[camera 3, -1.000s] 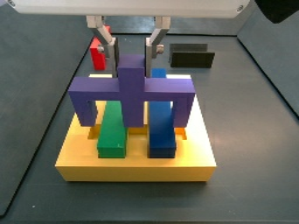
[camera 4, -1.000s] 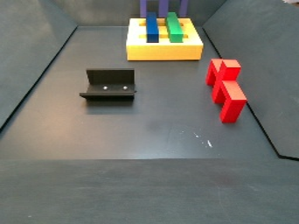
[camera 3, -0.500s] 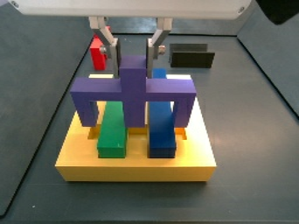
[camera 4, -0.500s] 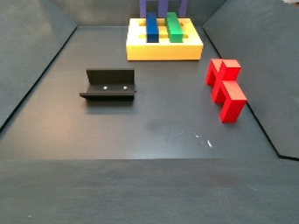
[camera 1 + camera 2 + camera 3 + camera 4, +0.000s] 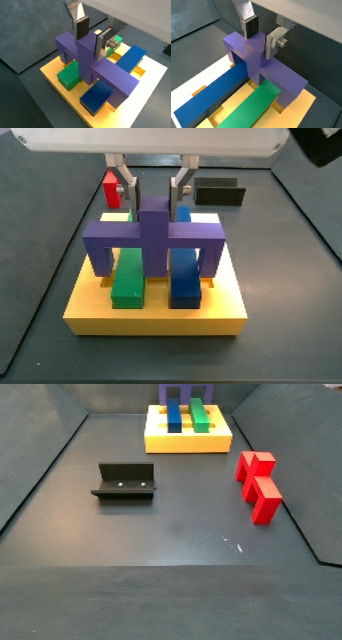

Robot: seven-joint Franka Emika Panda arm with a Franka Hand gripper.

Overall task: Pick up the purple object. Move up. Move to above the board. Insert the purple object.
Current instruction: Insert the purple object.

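My gripper holds the purple object by its central upright stub [image 5: 154,210], so the object's legs stay free to enter the board [image 5: 154,318].
The purple object [image 5: 154,233] hangs just over the yellow board [image 5: 154,318], with its legs down on either side of a green bar and a blue bar. It also shows in both wrist views [image 5: 87,60] [image 5: 254,60]. My gripper [image 5: 155,198] is right above it, with one finger on each side of the central upright stub. The jaws are closed on the stub, as both wrist views show [image 5: 91,40] [image 5: 261,39]. In a side view only the lower part of the purple object [image 5: 174,392] shows over the board [image 5: 187,442], and the gripper is out of frame.
A green bar [image 5: 127,278] and a blue bar [image 5: 185,278] lie in the board's slots under the purple crossbar. Red blocks [image 5: 258,484] stand on the floor beside the board. The dark fixture [image 5: 124,481] stands apart on the floor, also seen behind the board [image 5: 221,194].
The purple object has moved down close to the board. The fingers have stayed closed on its stub.
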